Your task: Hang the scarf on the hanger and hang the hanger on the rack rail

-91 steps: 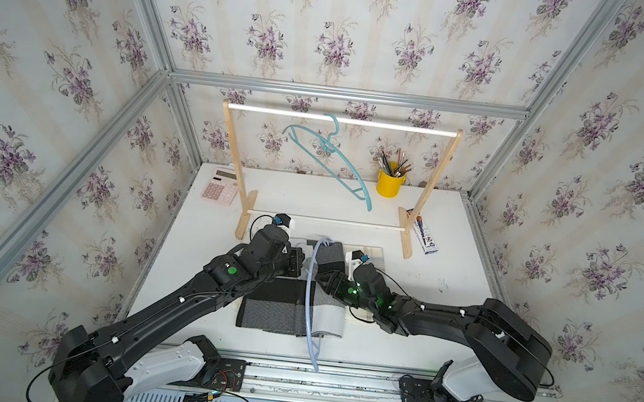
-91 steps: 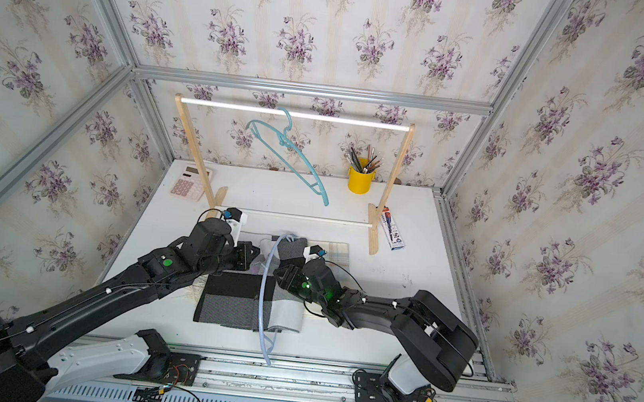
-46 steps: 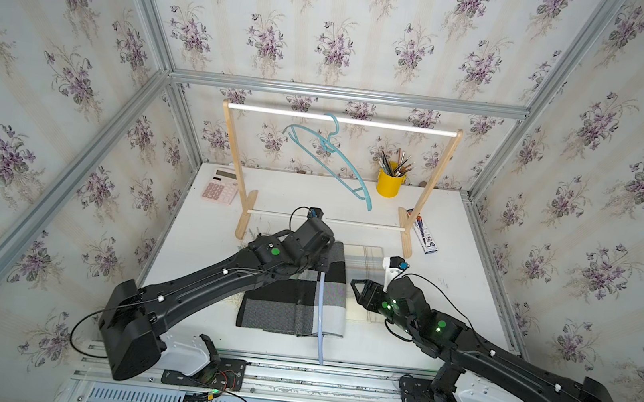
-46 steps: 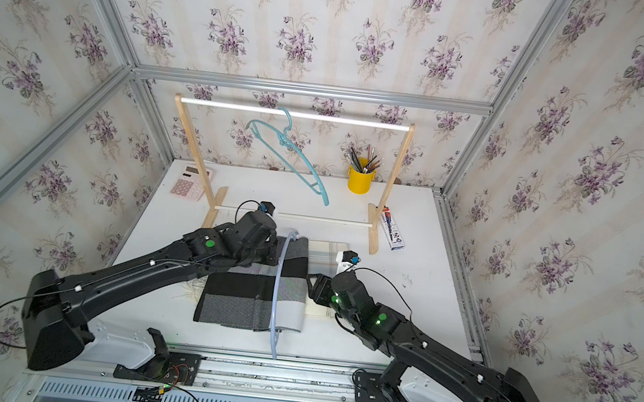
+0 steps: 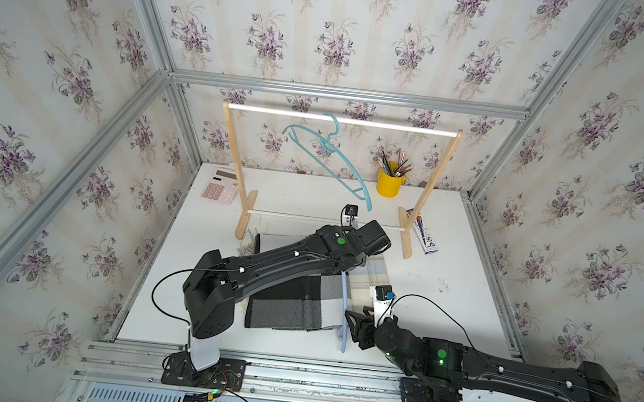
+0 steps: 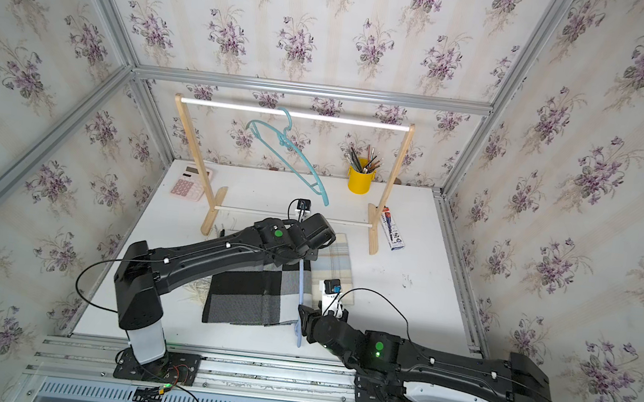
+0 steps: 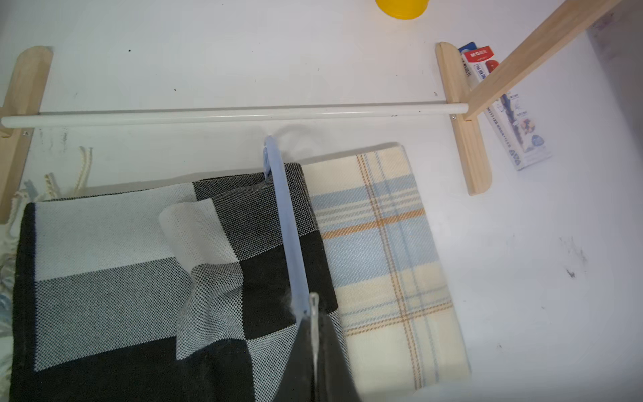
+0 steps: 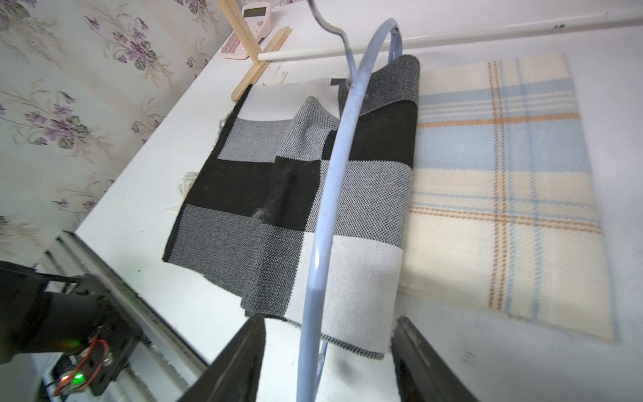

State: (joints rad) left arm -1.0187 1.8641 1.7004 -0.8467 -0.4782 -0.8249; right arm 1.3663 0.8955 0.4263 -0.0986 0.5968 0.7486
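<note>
I should next use my right gripper to grab the hanger's arc toward its near end point(image 5: 343, 331), so the hook and bar stay free to hang the scarf point(image 5: 289, 303).
A black, grey and white check scarf point(image 5: 286, 306) point(image 6: 246, 293) lies flat on the white table, with one fold raised in the left wrist view point(image 7: 195, 243). A pale blue hanger point(image 5: 343, 309) point(image 6: 303, 291) point(image 8: 334, 181) stands on edge across its right part. Its upper arc passes over the scarf and its lower bar runs beneath the scarf's near edge. My left gripper point(image 7: 313, 302) is shut on the hanger's hook; in both top views its jaws are hidden under the wrist point(image 5: 353, 241). My right gripper point(image 5: 354, 329) point(image 8: 328, 320) is open, straddling the hanger's near end without touching it.
A cream plaid scarf point(image 5: 374, 273) point(image 8: 504, 174) lies under and to the right of the check one. Behind stands a wooden rack point(image 5: 343, 120) with a teal hanger point(image 5: 330, 157) on its top rail. A yellow pencil cup point(image 5: 389, 183), pink calculator point(image 5: 219, 189) and small box point(image 5: 424, 237) sit around it.
My left arm has swung right and towards the rack, taking the pale blue hanger with it. My right arm has drawn back from over the scarf to the table's front edge.
</note>
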